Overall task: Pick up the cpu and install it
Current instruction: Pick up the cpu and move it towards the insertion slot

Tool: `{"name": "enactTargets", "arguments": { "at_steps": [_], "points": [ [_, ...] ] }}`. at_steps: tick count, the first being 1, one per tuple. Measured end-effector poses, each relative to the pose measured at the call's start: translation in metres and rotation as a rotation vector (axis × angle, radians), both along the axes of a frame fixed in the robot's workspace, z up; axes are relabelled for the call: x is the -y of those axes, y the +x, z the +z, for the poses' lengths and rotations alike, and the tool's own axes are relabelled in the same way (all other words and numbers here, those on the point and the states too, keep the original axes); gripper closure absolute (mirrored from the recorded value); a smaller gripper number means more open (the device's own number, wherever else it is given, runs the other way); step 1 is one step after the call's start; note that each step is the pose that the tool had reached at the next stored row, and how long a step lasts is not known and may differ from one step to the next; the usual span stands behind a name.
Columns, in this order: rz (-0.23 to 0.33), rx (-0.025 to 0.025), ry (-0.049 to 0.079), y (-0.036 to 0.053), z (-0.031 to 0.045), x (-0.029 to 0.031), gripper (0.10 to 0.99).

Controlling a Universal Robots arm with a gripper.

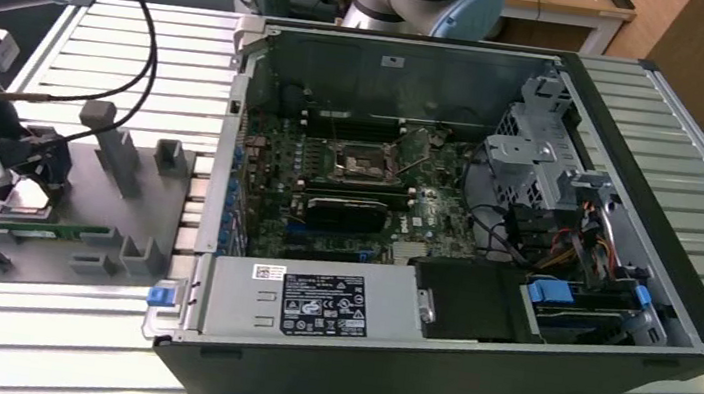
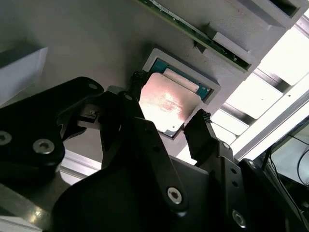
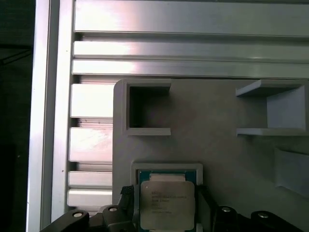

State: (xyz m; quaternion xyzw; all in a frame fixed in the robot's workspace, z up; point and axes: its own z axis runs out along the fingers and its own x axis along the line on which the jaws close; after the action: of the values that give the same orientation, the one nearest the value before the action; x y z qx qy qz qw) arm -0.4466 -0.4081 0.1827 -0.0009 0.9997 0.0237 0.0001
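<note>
My gripper grabs the cpu by its two opposite side edges next, to install the cpu in the motherboard socket (image 1: 363,166).
The cpu (image 2: 166,104) (image 3: 167,205), a flat square chip with a silvery top and blue-green rim, lies in a framed recess of the grey fixture plate (image 1: 73,173). My gripper (image 2: 169,102) (image 3: 166,198) (image 1: 27,192) hangs low over it at the exterior view's left. It is open, with one black finger on each side of the chip, and the fingers (image 2: 203,128) (image 3: 126,192) stand very near the chip's edges. The motherboard socket (image 1: 363,166) sits inside the open computer case (image 1: 382,70), far from the gripper.
On the fixture plate stand several grey upright holders (image 1: 116,153), and a green memory stick (image 1: 36,232) lies in a slot beside the gripper. The table is of aluminium slats (image 1: 144,30). A power supply (image 1: 312,303) and drive bays (image 1: 580,306) fill the case's near side.
</note>
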Motion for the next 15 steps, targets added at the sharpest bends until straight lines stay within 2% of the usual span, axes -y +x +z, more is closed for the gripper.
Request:
{"name": "enactTargets", "arguments": {
  "at_steps": [4,7,15],
  "points": [
    [0.004,0.0017,-0.001,-0.0003,0.0001,0.0005,0.451],
    [0.006,0.0017,-0.008,-0.0003,0.0001,0.0007,0.451],
    [0.006,0.0017,-0.009,-0.0003,0.0001,0.0006,0.467]
  ]
}}
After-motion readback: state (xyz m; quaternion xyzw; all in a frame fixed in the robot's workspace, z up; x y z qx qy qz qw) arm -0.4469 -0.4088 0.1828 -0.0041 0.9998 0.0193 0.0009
